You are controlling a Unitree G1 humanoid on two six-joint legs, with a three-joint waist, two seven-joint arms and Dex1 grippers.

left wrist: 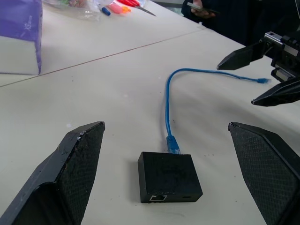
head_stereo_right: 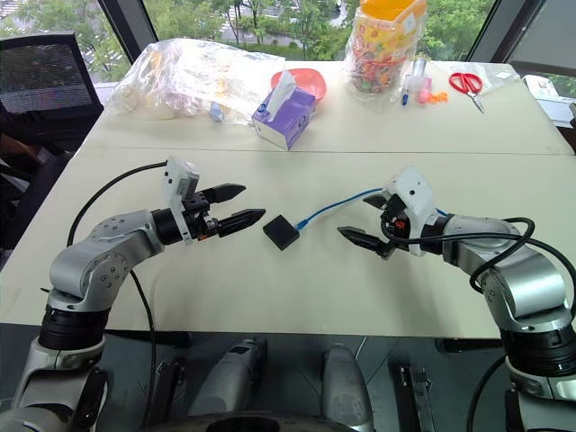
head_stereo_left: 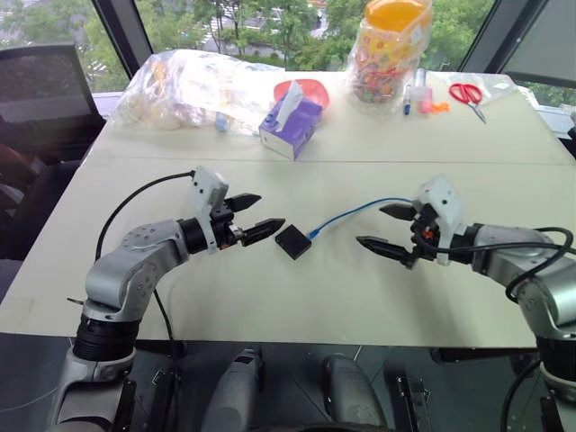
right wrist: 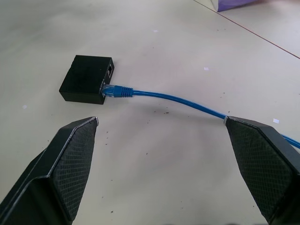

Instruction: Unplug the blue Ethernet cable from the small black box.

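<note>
I will next take hold of the cable by its plug with my right gripper, so that I can unplug the blue Ethernet cable from the small black box.
The small black box lies flat on the pale table, midway between my two hands. The blue Ethernet cable is plugged into the box's right side by its blue plug and curves away to the right, behind my right hand. My left gripper hovers open just left of the box, holding nothing. My right gripper is open too, to the right of the box, with the cable running past its fingers. In the left wrist view the cable's free end lies near the right gripper.
Along the far side of the table stand a purple tissue box, a clear plastic bag, a tall jar of colourful items, markers and red scissors. A black chair is at the far left.
</note>
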